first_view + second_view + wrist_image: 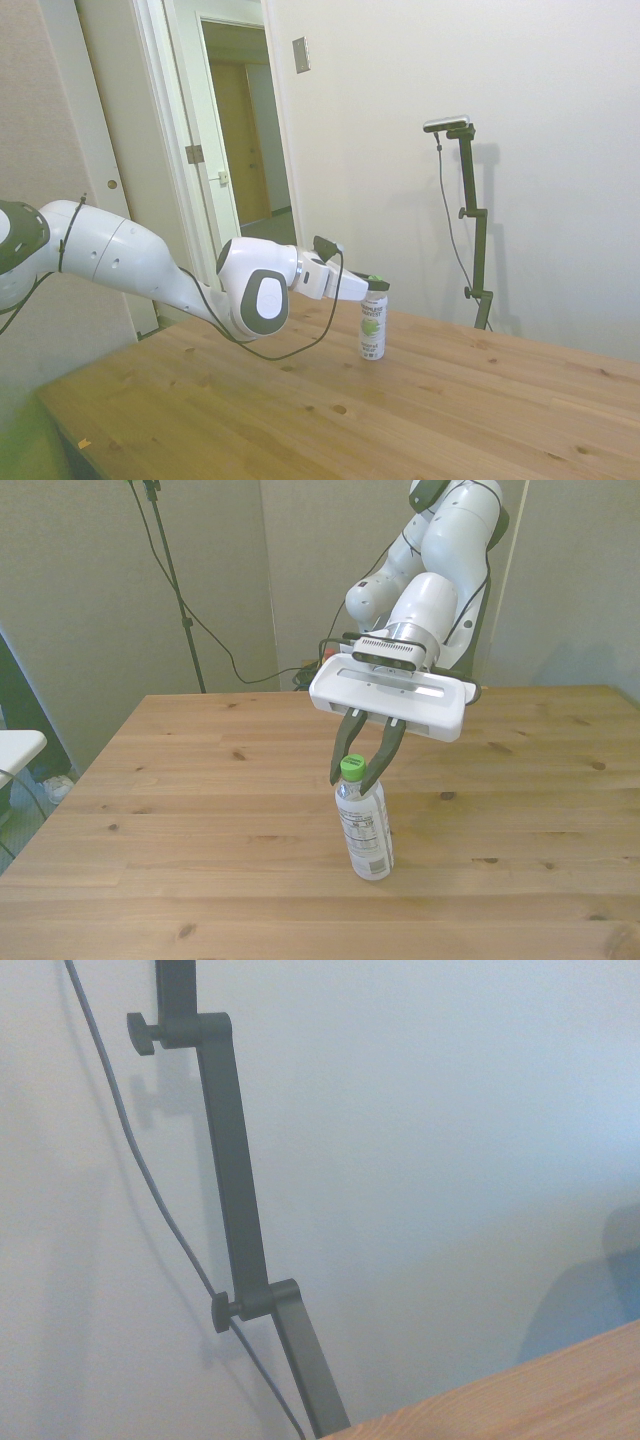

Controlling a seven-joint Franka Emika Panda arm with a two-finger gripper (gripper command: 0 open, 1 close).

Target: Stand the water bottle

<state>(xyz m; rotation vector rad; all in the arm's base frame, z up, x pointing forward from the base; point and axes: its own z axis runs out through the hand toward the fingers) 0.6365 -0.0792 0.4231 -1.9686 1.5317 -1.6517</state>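
Observation:
The bottle's lower edge [373, 874] rests on the wooden table beneath its upright label and the bottle would stand, so it is now time to release the bottle.
The water bottle [372, 330] stands upright on the wooden table [300, 410], its green cap on top and its white label with the green logo facing the side camera. In the front view the water bottle [366, 835] stands a little toward the front view's right of the table's middle. My gripper [351, 777] reaches it from the side, nearly level, and the two dark fingers close in on the green cap and neck. The gripper [375, 284] sits at the bottle's top. The bottle is out of the wrist view.
The table [180, 780] is bare wood on all sides of the bottle. An open doorway [245, 140] and a plain wall lie behind it. Only a corner of the table [560, 1390], the wall, and a dark jointed stand with its cable show in the wrist view.

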